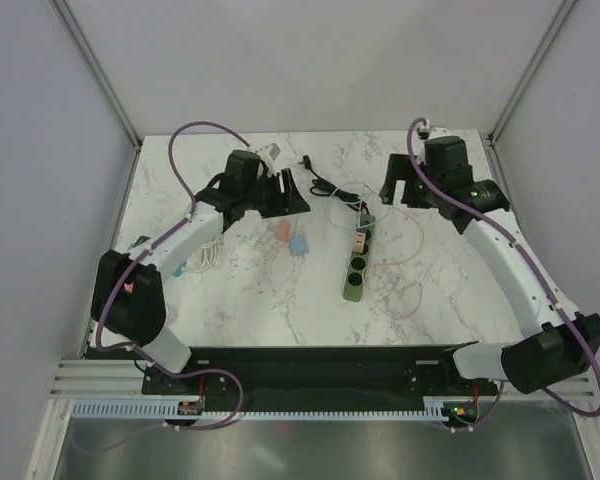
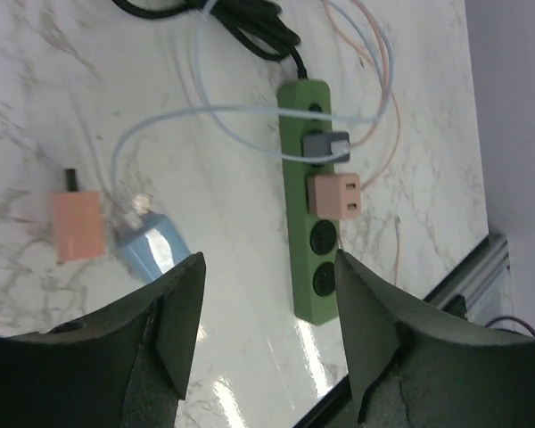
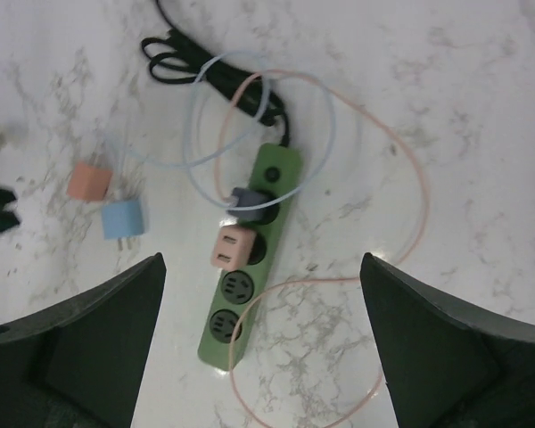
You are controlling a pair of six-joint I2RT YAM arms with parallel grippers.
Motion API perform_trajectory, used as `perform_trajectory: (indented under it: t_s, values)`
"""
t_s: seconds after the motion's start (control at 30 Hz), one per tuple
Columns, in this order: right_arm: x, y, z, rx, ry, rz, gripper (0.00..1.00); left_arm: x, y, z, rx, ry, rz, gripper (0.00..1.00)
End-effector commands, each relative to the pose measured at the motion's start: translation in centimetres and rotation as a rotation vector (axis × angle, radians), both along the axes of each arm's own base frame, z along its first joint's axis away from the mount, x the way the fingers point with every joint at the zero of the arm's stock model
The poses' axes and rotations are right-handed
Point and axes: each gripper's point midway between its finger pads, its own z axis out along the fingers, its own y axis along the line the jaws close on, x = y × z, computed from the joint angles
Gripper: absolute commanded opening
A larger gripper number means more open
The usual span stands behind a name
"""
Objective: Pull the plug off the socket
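I should grab the pink plug with my left gripper by its sides along the power strip, free of the grey plug, to pull it off the socket.
A green power strip lies mid-table. A grey plug with a pale blue cable sits in one of its sockets. A pink plug sits in the socket beside it, and two sockets are bare. My left gripper hovers open to the strip's left, holding nothing. Open as well, my right gripper hangs above the strip's far right, its fingers wide apart.
A loose orange adapter and a loose blue adapter lie left of the strip. A black cord coils behind it. A thin peach cable loops to its right. White cables lie at the left.
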Motion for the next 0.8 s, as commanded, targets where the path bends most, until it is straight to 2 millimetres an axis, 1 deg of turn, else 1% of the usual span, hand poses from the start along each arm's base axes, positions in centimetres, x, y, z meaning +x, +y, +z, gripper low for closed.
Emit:
perform_trajectory:
  t_s: [0.0, 0.03, 0.07, 0.1, 0.13, 0.17, 0.2, 0.23, 0.27, 0.3, 0.33, 0.37, 0.4, 0.43, 0.47, 0.5, 0.53, 0.57, 0.6, 0.63, 0.67, 0.7, 0.73, 0.77]
  values:
    - [-0.7, -5.6, -2.9, -0.019, 0.049, -0.194, 0.98, -4.4, -4.3, 3.8, -0.173, -0.068, -0.204, 0.66]
    - [-1.2, -6.2, -3.2, -0.016, 0.047, -0.207, 0.98, -4.8, -4.8, 3.6, -0.169, -0.077, -0.215, 0.65]
    - [-2.0, -6.7, -5.4, -0.017, 0.086, -0.223, 0.98, -6.0, -5.8, 2.9, -0.162, -0.068, -0.245, 0.66]
    - [-2.3, -7.0, -6.2, 0.006, 0.1, -0.231, 0.98, -6.4, -6.3, 2.5, -0.153, -0.066, -0.254, 0.68]
    - [-3.6, -7.3, -8.3, 0.018, 0.137, -0.236, 0.98, -6.4, -6.8, 1.7, -0.118, -0.081, -0.249, 0.69]
    - [-4.0, -7.1, -9.0, 0.054, 0.144, -0.252, 0.98, -7.4, -8.3, 1.4, -0.096, -0.092, -0.28, 0.73]
    - [-3.8, -6.5, -9.2, 0.111, 0.125, -0.238, 0.98, -6.8, -8.7, -0.3, -0.038, -0.088, -0.251, 0.75]
    - [-4.2, -6.3, -9.4, 0.147, 0.114, -0.238, 0.98, -6.9, -9.3, -0.9, -0.011, -0.085, -0.248, 0.78]
    - [-5.2, -6.0, -11.4, 0.18, 0.157, -0.241, 0.97, -7.6, -10.8, -1.0, 0.015, -0.09, -0.27, 0.8]
    - [-4.7, -5.5, -11.3, 0.223, 0.117, -0.23, 0.93, -7.0, -11.0, -1.7, 0.063, -0.097, -0.24, 0.8]
    - [-5.6, -4.7, -12.6, 0.263, 0.144, -0.201, 0.91, -6.8, -11.6, -3.5, 0.111, -0.08, -0.243, 0.8]
    - [-5.7, -4.2, -12.9, 0.293, 0.142, -0.189, 0.89, -6.3, -12.4, -3.2, 0.128, -0.094, -0.233, 0.79]
    - [-5.2, -3.7, -12.5, 0.338, 0.111, -0.179, 0.87, -6.5, -12.6, -4.0, 0.167, -0.08, -0.227, 0.79]
    - [-5.8, -2.8, -13.3, 0.375, 0.136, -0.142, 0.84, -5.7, -12.4, -5.4, 0.216, -0.075, -0.192, 0.78]
    - [-5.4, -2.3, -13.0, 0.409, 0.112, -0.127, 0.83, -5.4, -12.7, -5.4, 0.229, -0.082, -0.185, 0.78]
    - [-5.5, -1.9, -13.4, 0.427, 0.121, -0.112, 0.8, -5.1, -12.6, -5.8, 0.251, -0.087, -0.175, 0.77]
    - [-5.7, -1.6, -13.9, 0.44, 0.13, -0.1, 0.75, -4.9, -12.7, -7.0, 0.269, -0.069, -0.181, 0.77]
    - [-5.7, -1.3, -14.0, 0.458, 0.13, -0.083, 0.68, -4.6, -13.1, -6.7, 0.268, -0.079, -0.182, 0.77]
    - [-5.2, -1.1, -13.7, 0.473, 0.102, -0.079, 0.55, -4.6, -13.2, -7.3, 0.283, -0.067, -0.19, 0.76]
    - [-5.3, -1.0, -14.3, 0.476, 0.106, -0.079, 0.49, -4.4, -13.4, -7.4, 0.284, -0.065, -0.19, 0.76]
    - [-4.9, -0.9, -14.0, 0.486, 0.087, -0.068, 0.48, -4.3, -13.8, -7.9, 0.29, -0.059, -0.195, 0.75]
    - [-4.9, -0.8, -14.2, 0.487, 0.088, -0.064, 0.47, -4.2, -14.0, -8.0, 0.29, -0.057, -0.195, 0.75]
    - [-5.0, -0.7, -14.8, 0.487, 0.111, -0.064, 0.47, -4.2, -14.1, -8.1, 0.291, -0.056, -0.197, 0.75]
    - [-4.6, -0.5, -14.5, 0.495, 0.092, -0.052, 0.47, -4.1, -14.5, -8.4, 0.292, -0.054, -0.199, 0.74]
